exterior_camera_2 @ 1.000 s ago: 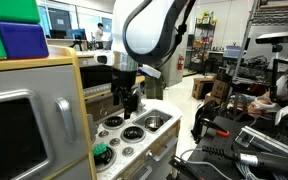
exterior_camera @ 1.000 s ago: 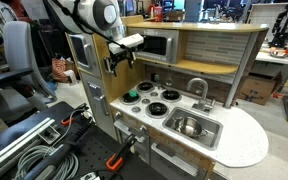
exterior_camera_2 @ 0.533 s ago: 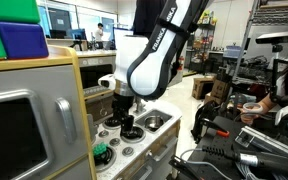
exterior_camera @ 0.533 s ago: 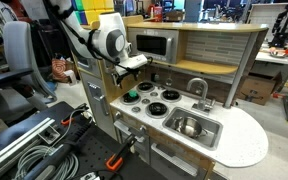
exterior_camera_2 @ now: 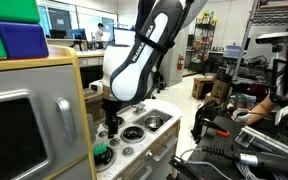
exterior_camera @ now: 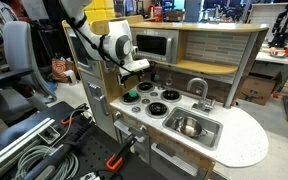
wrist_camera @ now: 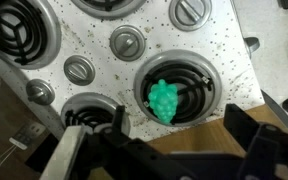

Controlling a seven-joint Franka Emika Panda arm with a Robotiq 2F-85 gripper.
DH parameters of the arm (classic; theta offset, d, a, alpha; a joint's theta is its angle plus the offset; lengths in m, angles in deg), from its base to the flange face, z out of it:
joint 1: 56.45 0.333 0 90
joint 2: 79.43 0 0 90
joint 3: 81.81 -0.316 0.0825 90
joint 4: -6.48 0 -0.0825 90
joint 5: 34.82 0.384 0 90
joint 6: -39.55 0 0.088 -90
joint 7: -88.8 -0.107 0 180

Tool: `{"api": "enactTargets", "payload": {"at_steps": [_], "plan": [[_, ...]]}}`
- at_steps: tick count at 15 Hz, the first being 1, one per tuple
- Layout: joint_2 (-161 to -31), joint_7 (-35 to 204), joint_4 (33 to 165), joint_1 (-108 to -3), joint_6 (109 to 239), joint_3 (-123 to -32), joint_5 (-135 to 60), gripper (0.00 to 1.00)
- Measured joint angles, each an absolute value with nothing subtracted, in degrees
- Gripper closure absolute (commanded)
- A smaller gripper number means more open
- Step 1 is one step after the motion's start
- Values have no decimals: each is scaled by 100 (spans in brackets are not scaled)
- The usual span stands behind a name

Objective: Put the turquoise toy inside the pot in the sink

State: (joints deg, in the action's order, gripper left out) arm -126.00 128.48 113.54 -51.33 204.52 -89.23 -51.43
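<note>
The turquoise toy on the burner [exterior_camera: 133,94] [wrist_camera: 164,101] is below my fingers, so they would miss the toy if I closed now. My gripper needs to go down first and then close on the toy.
The turquoise toy [wrist_camera: 164,100], a small bumpy grape-shaped piece, lies on a black burner ring at the front corner of the toy stove. It shows in both exterior views [exterior_camera: 130,97] [exterior_camera_2: 101,153]. My gripper [wrist_camera: 166,142] is open and empty, with its fingers spread either side of the toy and still above it. It hangs low over the stove top in both exterior views [exterior_camera: 127,80] [exterior_camera_2: 111,126]. The silver pot [exterior_camera: 189,127] stands in the sink [exterior_camera: 208,133], to the side of the burners, and also shows in an exterior view [exterior_camera_2: 154,122].
The stove top has several burners [wrist_camera: 14,30] and round metal knobs [wrist_camera: 127,43]. A faucet [exterior_camera: 197,88] rises behind the sink. A toy microwave [exterior_camera: 154,44] and the wooden back wall stand behind the stove. The white counter [exterior_camera: 246,140] curves past the sink.
The arm has come down and moved toward the front burner, so the gripper now hangs close over the turquoise toy. The toy and pot have not moved.
</note>
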Motion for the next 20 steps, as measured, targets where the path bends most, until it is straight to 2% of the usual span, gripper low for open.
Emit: {"api": "enactTargets", "payload": {"at_steps": [10, 17, 18, 20], "plan": [[-13564, 12290, 9888, -4966, 19222, -8955, -5155, 0], [-14164, 12142, 9223, -4623, 19102, -8723, -5253, 0], [-14238, 12121, 9135, -4576, 19041, -8673, -5289, 25], [-14299, 12078, 9027, -4528, 18865, -8614, -5422, 34]]}}
